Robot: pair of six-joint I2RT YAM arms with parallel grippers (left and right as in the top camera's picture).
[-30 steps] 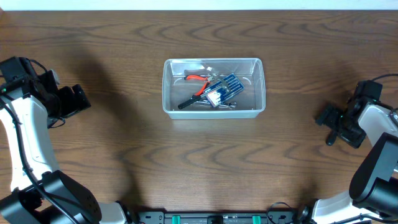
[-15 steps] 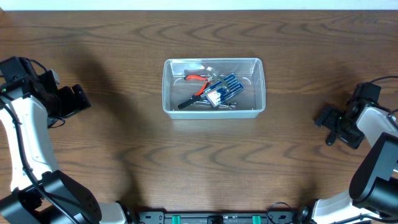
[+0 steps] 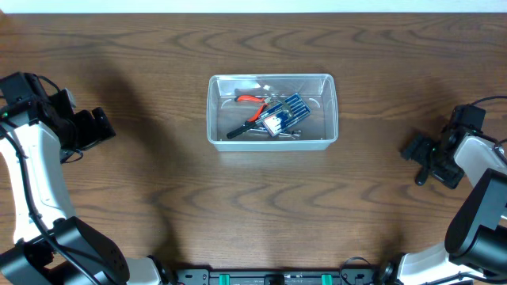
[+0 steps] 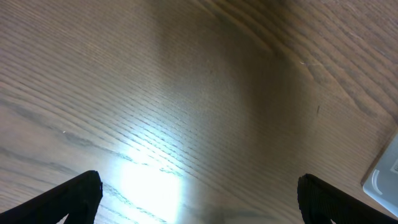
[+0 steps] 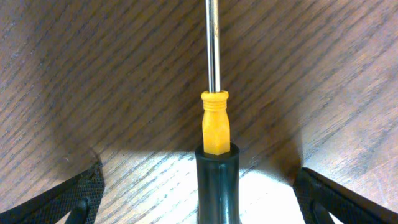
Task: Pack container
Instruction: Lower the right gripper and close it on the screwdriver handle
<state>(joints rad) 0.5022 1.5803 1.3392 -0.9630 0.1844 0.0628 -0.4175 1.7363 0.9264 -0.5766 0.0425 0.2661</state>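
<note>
I should close my right gripper now, and it would hold the black handle [image 5: 217, 186], because the handle is midway between its spread fingers.
The clear plastic container [image 3: 215, 107] stands mid-table in the overhead view. It holds red-handled pliers [image 3: 252, 100], a blue flat case of screwdrivers [image 3: 283, 113] and other small tools. One corner of it shows in the left wrist view [image 4: 388, 177]. My left gripper [image 3: 99, 127] is open and empty over bare wood far to its left [image 4: 199, 193]. My right gripper [image 3: 420, 162] is open at the far right. In the right wrist view a screwdriver [image 5: 214, 121] with a black handle, yellow collar and steel shaft lies between the spread fingers [image 5: 205, 202], touching neither.
The wooden table [image 3: 269, 206] runs to a white strip along its far edge [image 3: 253, 6]. Both arm bases stand at the near corners.
</note>
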